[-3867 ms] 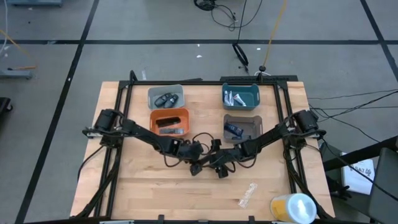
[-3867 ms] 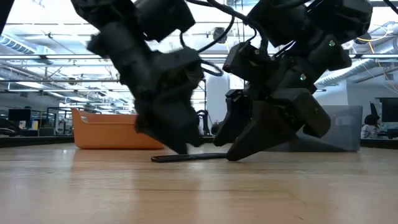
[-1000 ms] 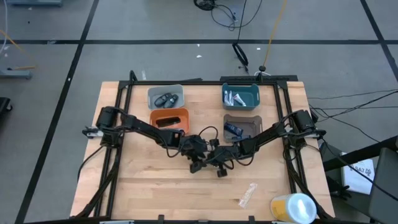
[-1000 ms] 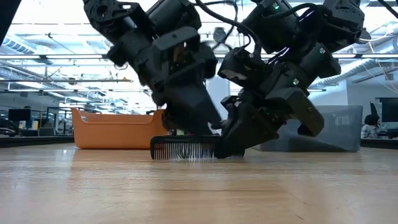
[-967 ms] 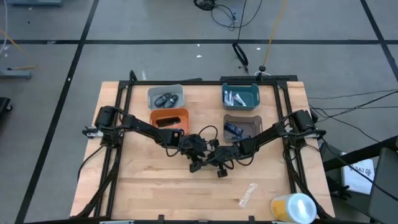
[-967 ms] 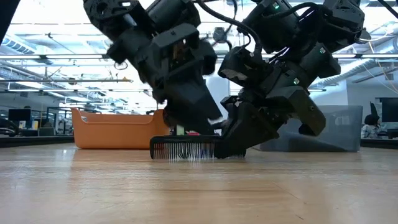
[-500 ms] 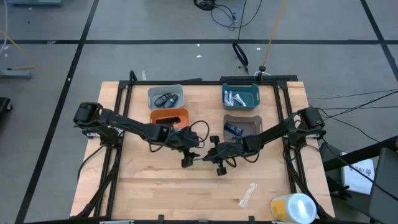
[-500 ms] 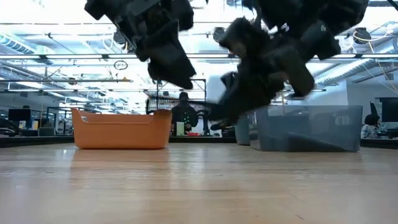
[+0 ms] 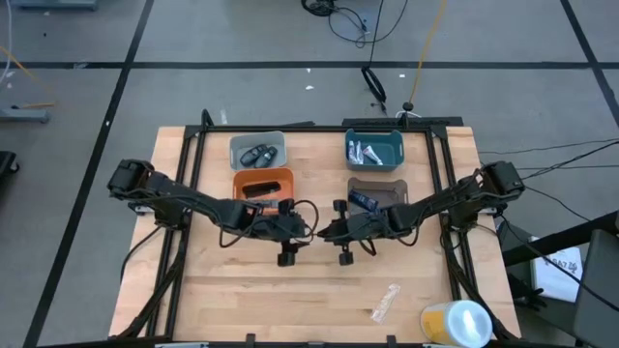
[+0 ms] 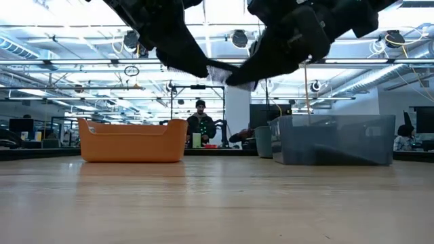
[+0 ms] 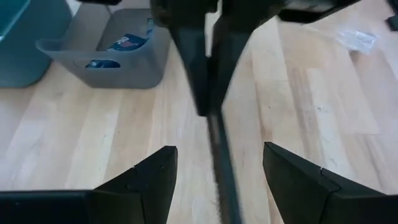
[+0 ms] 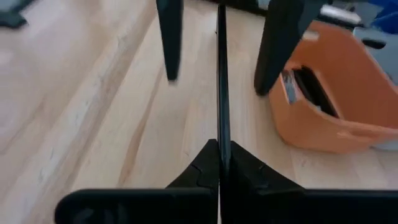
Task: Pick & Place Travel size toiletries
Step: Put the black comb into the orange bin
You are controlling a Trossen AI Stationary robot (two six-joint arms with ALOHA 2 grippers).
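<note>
Next, my left gripper grips the comb by its loose end [image 11: 227, 199] to get the comb into the orange bin.
A thin black comb [image 12: 220, 68] hangs above the table's middle, with my right gripper [image 12: 219, 158] shut on one end of it. My left gripper [image 11: 217, 180] faces it from the table's left and is open. Its two fingers [image 12: 169, 37] stand on either side of the comb's free end without touching it. In the high view the two grippers, left [image 9: 306, 230] and right [image 9: 327, 232], meet tip to tip. An orange bin [image 9: 263, 184] behind them holds another black comb [image 12: 309, 87]. Dark blue tubes lie in the grey bin [image 9: 377, 196]. My right gripper pinches one end of the comb [image 12: 219, 134] by its flat sides between its two fingers. The fingers lie along the comb, coming from the table's right and slanting slightly down. The comb sticks straight out past the fingertips, lifted clear of the table.
A pale bin [image 9: 257, 153] with dark oval pieces and a teal bin [image 9: 374, 149] with white tubes stand at the far side. A clear wrapper [image 9: 386, 302] and a yellow-and-white cylinder [image 9: 455, 321] lie near the front right. Bare wood lies below the grippers.
Both grippers have gone up from the table. The comb, which stood with its teeth on the wood between them, is now lifted clear in my right gripper. My left gripper has rolled and drawn back a little toward the table's left.
</note>
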